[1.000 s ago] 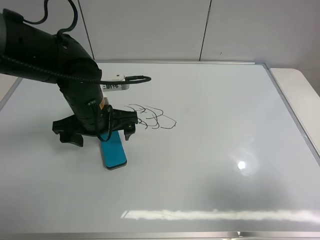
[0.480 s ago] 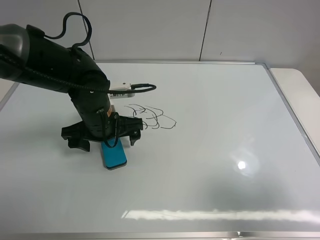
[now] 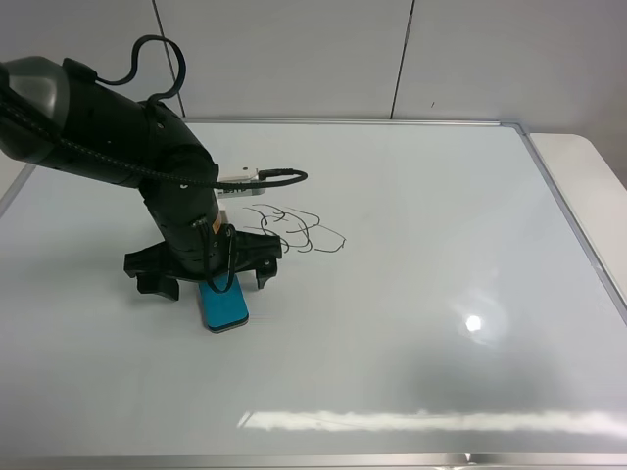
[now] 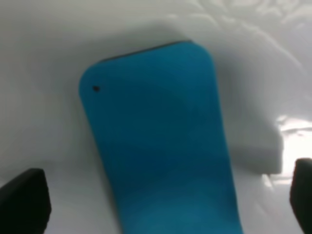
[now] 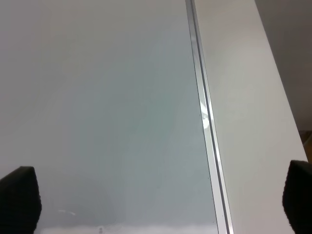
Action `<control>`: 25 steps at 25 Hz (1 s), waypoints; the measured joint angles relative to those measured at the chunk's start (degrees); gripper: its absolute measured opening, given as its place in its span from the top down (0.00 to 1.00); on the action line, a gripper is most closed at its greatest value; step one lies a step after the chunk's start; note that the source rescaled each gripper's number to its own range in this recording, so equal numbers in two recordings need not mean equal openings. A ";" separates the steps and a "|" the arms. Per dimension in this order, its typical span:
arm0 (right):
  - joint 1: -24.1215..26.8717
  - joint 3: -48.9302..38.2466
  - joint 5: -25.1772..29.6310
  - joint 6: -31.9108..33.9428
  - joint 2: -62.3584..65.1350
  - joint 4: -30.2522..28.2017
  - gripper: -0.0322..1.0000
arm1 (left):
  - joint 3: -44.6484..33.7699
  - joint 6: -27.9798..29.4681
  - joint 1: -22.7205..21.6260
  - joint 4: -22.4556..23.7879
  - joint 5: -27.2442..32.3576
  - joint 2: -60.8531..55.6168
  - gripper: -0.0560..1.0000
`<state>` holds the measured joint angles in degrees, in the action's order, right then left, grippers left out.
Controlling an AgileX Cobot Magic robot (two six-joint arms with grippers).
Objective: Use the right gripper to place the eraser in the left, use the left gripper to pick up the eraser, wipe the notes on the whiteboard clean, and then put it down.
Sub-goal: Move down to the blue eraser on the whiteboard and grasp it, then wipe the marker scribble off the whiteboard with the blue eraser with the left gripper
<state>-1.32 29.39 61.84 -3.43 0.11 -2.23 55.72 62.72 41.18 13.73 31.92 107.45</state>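
Observation:
The left gripper's fingers are down at the whiteboard, on both sides of the eraser's teal-blue body (image 3: 222, 301) (image 4: 173, 190), so the left gripper closes on the eraser next.
The teal-blue eraser (image 3: 224, 309) lies flat on the whiteboard (image 3: 441, 225), just left of and nearer than the black scribbled notes (image 3: 296, 229). My left gripper (image 3: 210, 286) hangs right over the eraser's far end, open, one finger on each side of it. The left wrist view shows the eraser (image 4: 161, 141) close up between the two spread fingertips of the left gripper (image 4: 163, 195), which stand apart from its sides. The right gripper (image 5: 158, 195) is open over bare board beside the board's silver frame (image 5: 204, 122), with nothing between its fingers. It is out of the high view.
A white table (image 3: 588, 186) extends past the board's right frame, also seen as the table (image 5: 243, 97) in the right wrist view. Grey wall panels (image 3: 294, 49) stand behind the board. The left arm's cable (image 3: 279, 177) juts toward the notes.
The left arm has shifted right and come down closer over the eraser, its open fingers now straddling it. The eraser and the notes are unchanged.

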 joint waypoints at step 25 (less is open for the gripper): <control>0.00 0.00 0.00 0.00 0.00 0.00 0.00 | 0.00 -5.82 0.00 -0.75 0.48 -0.06 0.92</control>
<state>-1.32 29.39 61.84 -3.43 0.11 -2.23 55.72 56.90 41.18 12.97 32.40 107.38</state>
